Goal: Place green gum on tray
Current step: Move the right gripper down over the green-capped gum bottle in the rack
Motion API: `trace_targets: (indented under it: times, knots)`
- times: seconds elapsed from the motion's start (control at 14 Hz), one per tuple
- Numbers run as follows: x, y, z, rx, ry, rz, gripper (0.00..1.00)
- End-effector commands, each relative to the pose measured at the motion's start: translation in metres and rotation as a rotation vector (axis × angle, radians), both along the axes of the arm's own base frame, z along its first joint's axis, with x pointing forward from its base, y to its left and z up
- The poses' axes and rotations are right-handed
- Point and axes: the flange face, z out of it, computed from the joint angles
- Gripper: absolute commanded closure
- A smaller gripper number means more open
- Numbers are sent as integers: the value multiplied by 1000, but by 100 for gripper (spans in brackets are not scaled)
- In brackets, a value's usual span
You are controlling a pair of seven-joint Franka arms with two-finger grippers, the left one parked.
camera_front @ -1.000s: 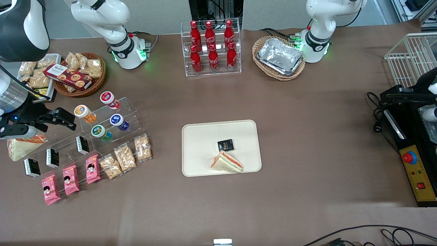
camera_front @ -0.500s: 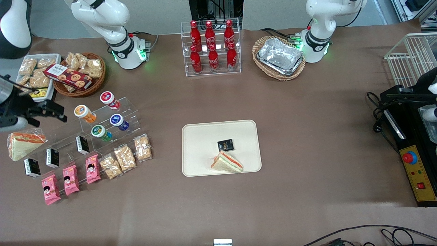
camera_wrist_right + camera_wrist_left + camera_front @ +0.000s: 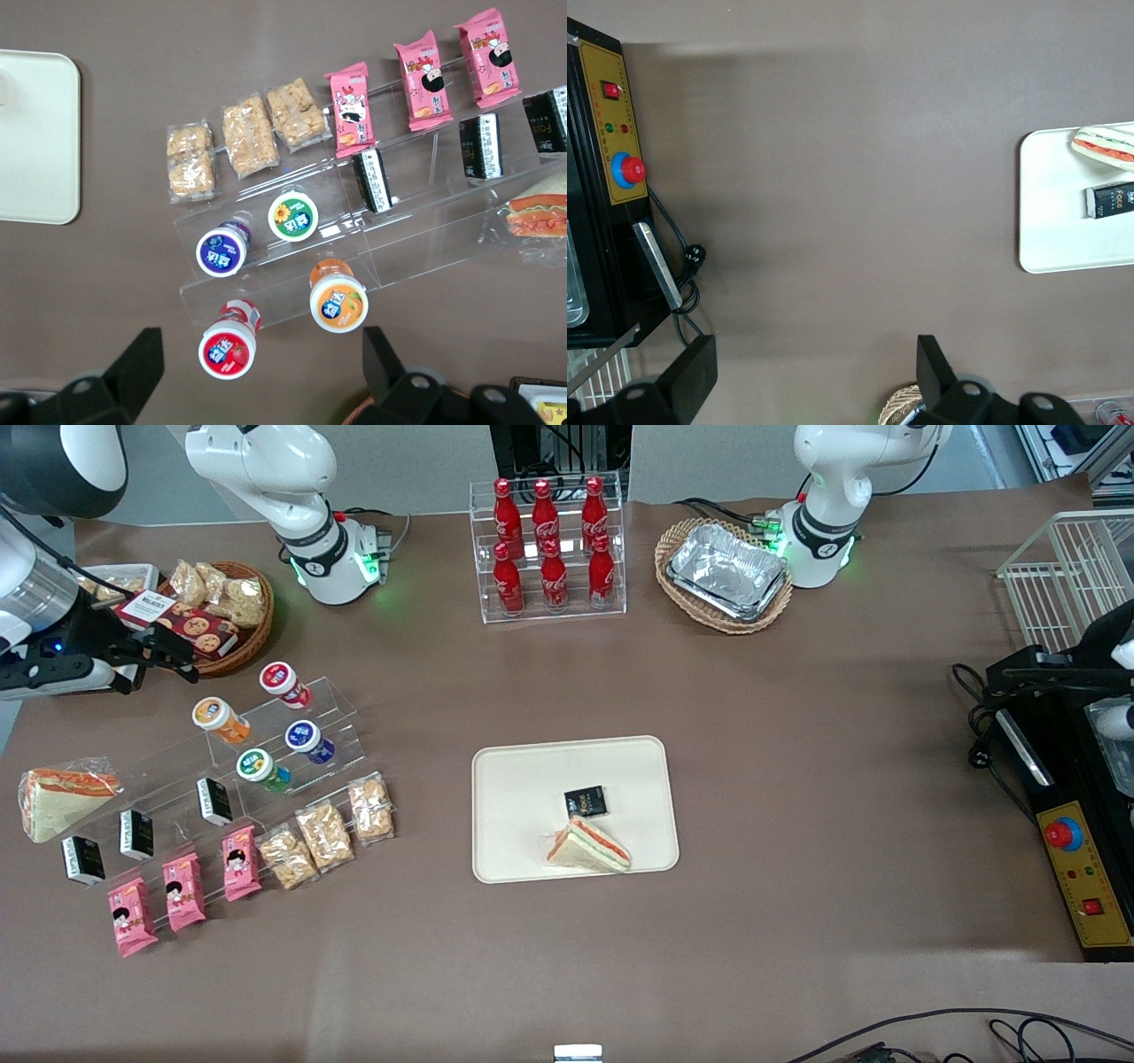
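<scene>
I will place the green gum on the tray next, so my right gripper will grab the gum by its white-capped top [image 3: 255, 763].
The green gum [image 3: 261, 769] [image 3: 293, 217] lies tilted on the lower step of a clear acrylic stand [image 3: 332, 700], white cap facing up. The cream tray [image 3: 523, 779] [image 3: 35, 133] [image 3: 1054, 221] sits mid-table, near the stand. My right gripper [image 3: 177, 660] [image 3: 261, 372] hovers open and empty between the stand and a wicker snack basket [image 3: 252, 633]. It is farther from the front camera than the green gum, with the red and orange bottles between them.
Orange [image 3: 220, 719], red [image 3: 283, 684] and blue [image 3: 308, 741] gum bottles share the stand. A sandwich [image 3: 588, 845] and a black packet [image 3: 586, 802] lie on the tray. Snack packs [image 3: 323, 834] line the stand's front. A cola rack [image 3: 549, 549] and foil trays [image 3: 725, 574] stand farther away.
My gripper has moved away from the front camera, from beside the wrapped sandwich to beside the wicker snack basket. It stays open. The gum bottles have not moved.
</scene>
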Motion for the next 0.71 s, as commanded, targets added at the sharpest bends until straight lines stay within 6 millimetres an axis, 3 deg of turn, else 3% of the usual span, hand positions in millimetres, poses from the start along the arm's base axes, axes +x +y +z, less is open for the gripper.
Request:
trace_targets:
  times: [0.0,0.29,0.43,0.64]
  knots:
    - [17,-3,-46,26,3,7,0]
    - [46,-10,-144,42,63,-5,1]
    - [56,-12,-176,48,74,-8,1]
    - [48,-9,-211,42,56,-10,1]
